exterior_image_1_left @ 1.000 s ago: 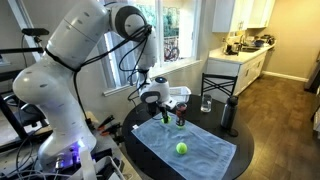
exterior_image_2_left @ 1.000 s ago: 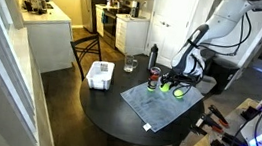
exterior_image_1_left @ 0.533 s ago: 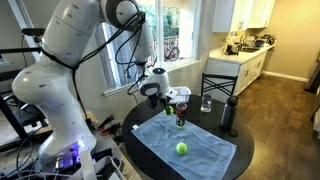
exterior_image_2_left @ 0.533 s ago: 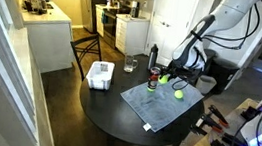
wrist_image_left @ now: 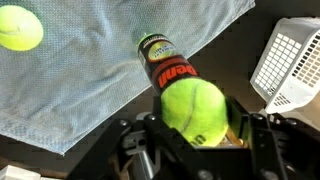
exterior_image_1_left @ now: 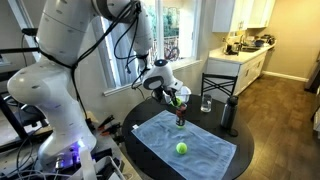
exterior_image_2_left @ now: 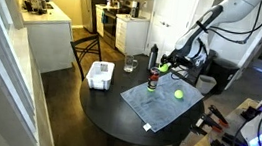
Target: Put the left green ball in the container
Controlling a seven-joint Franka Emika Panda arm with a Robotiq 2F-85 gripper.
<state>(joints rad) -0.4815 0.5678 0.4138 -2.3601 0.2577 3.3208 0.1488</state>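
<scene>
I will move the green ball over the container's top before my gripper lets it go, because it is hanging beside the container's top in the exterior view.
My gripper [wrist_image_left: 196, 125] is shut on a yellow-green ball [wrist_image_left: 194, 106] and holds it in the air above the small dark tennis ball can with a red label [wrist_image_left: 165, 62]. In both exterior views the gripper [exterior_image_1_left: 176, 98] [exterior_image_2_left: 171, 65] hangs over the round table near that can [exterior_image_1_left: 181, 118] [exterior_image_2_left: 153, 82]. A second, like ball [wrist_image_left: 20, 28] lies on the blue-grey towel [wrist_image_left: 80, 70]; it also shows in both exterior views [exterior_image_1_left: 182, 148] [exterior_image_2_left: 179, 93]. The whitish square tub [exterior_image_2_left: 100, 74] stands at the table's edge, apart from the gripper, and shows at the right of the wrist view [wrist_image_left: 290, 60].
A tall dark bottle [exterior_image_1_left: 229, 115] [exterior_image_2_left: 153, 58] and a clear drinking glass [exterior_image_1_left: 206, 103] [exterior_image_2_left: 130, 64] stand on the dark round table [exterior_image_2_left: 116, 117]. A chair [exterior_image_1_left: 218, 85] stands behind the table. The towel [exterior_image_2_left: 163, 102] covers much of the tabletop.
My gripper has risen off the towel with the ball in it and moved toward the small red-labelled can. The other ball has stayed on the towel.
</scene>
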